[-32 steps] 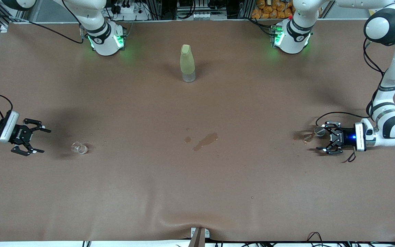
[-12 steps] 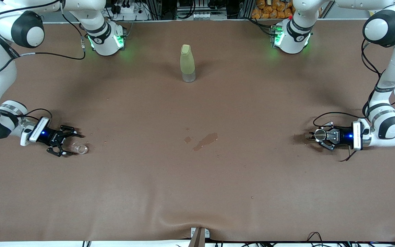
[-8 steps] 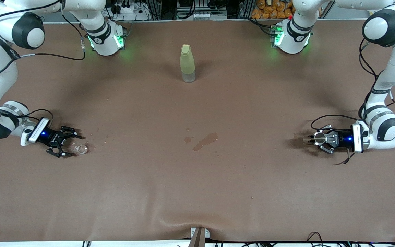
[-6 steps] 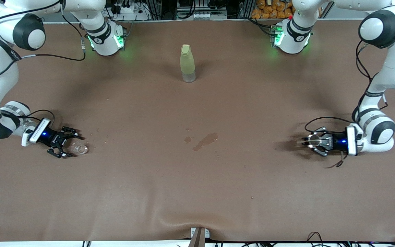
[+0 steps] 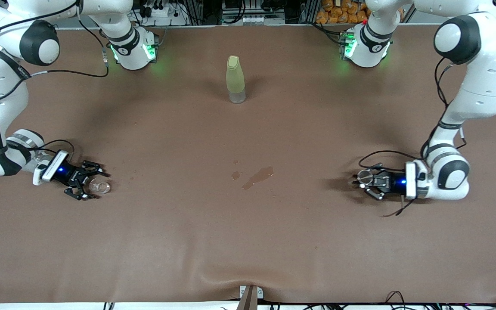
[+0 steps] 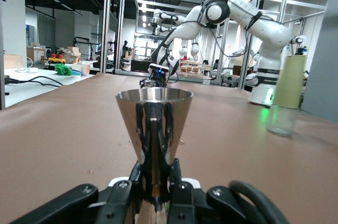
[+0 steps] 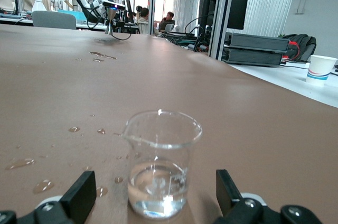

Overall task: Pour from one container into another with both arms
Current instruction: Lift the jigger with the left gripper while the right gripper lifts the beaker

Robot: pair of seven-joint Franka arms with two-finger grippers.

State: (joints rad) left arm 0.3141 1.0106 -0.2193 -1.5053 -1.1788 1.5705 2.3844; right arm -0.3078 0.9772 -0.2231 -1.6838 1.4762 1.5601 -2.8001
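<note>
The glass cup should be deeper between my fingers before my right gripper closes on it, as in the right wrist view they reach the glass cup's near edge (image 7: 157,208), so my gripper should first move toward the cup's middle.
The tiny clear glass cup (image 5: 100,186) (image 7: 161,167) stands upright on the table toward the right arm's end, with a little clear liquid in it. My right gripper (image 5: 90,186) (image 7: 153,196) is open, and its fingers (image 7: 80,194) stand on both sides of the cup without touching it. My left gripper (image 5: 366,181) (image 6: 155,184) is shut on the thin stem of the shiny metal cup (image 5: 363,175) (image 6: 153,115). It holds that cup upright, low over the table toward the left arm's end.
A tall yellow-green bottle (image 5: 235,80) (image 6: 287,94) stands mid-table near the robots' bases. A wet spill (image 5: 257,176) marks the brown mat at the table's middle. Several droplets (image 7: 74,129) lie beside the glass cup.
The left arm has carried the metal cup toward the table's middle. The right gripper came down to the glass cup and edged forward, so its open fingers now flank it.
</note>
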